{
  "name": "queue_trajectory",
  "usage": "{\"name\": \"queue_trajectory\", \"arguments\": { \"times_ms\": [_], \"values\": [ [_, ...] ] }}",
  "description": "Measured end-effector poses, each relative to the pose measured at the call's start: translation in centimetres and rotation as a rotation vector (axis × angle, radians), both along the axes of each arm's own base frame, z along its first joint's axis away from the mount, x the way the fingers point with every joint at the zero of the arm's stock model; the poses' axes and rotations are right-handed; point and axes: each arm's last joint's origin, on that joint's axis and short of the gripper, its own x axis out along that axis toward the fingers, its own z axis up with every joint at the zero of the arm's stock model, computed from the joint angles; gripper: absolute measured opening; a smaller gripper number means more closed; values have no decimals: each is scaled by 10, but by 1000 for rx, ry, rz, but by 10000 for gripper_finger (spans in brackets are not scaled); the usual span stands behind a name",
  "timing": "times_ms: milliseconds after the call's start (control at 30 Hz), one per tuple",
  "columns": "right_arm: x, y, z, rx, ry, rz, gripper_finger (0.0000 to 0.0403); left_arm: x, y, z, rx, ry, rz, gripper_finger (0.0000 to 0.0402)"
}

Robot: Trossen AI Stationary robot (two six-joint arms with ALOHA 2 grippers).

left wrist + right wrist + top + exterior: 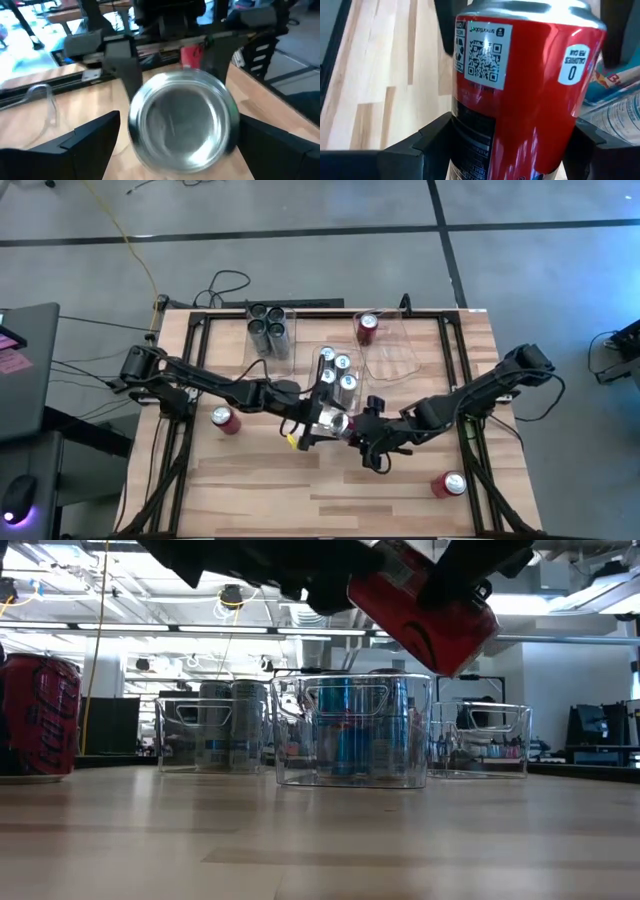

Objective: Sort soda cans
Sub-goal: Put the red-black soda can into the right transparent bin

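Observation:
My left gripper's fingers are still open around the red can's silver end, so the can would drop if my right gripper let go now. My left gripper needs to close before my right gripper opens.
A red soda can hangs tilted in the air above the table's middle, with my right gripper shut on it. My left gripper is open and faces the can's silver end. Its two fingers stand on either side of that end; whether they touch it I cannot tell. Two more red cans stand upright on the table, one at the left and one at the near right. At the back, dark grey cans fill the left bin and silver-blue cans the middle bin. A red can is in the right bin. My right gripper pinches the red can's side wall between its two fingers, one on each side of the round body. The fingers come from the table's right, slanting down, and lie across the can. The can is lifted clear of the table and tilted.
Three clear plastic bins stand in a row toward the far edge. A black frame rail runs along the table's sides, and cables lie at the far left. Bare wood lies between the grippers and the near edge.

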Motion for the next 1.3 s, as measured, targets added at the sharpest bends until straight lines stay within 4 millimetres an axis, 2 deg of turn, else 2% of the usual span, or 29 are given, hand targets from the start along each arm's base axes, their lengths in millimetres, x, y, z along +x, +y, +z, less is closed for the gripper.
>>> {"name": "queue_trajectory", "arguments": {
  "times_ms": [267,533,600,667,833,900,1067,1167,1300],
  "values": [
    [0,2,0,-10,-5,14,281,9,1,0,-40,22,29,369],
    [0,2,1,-14,-8,11,277,10,2,2,-60,15,33,301],
    [0,2,1,-4,-7,8,278,10,2,2,-68,20,35,300],
    [0,2,1,9,-9,1,296,10,2,2,-79,19,25,300],
    [-5,3,6,40,-19,-15,376,10,2,4,-92,1,17,300],
    [-14,3,12,57,-9,-30,387,11,3,5,-95,-7,26,300],
    [-47,7,25,6,-4,-143,358,11,3,7,-112,-29,32,300],
    [-70,18,32,-65,-121,-235,348,12,3,10,-122,-63,28,300],
    [-95,37,18,-113,-308,-306,346,12,2,15,-139,-112,23,300]
  ]
}}
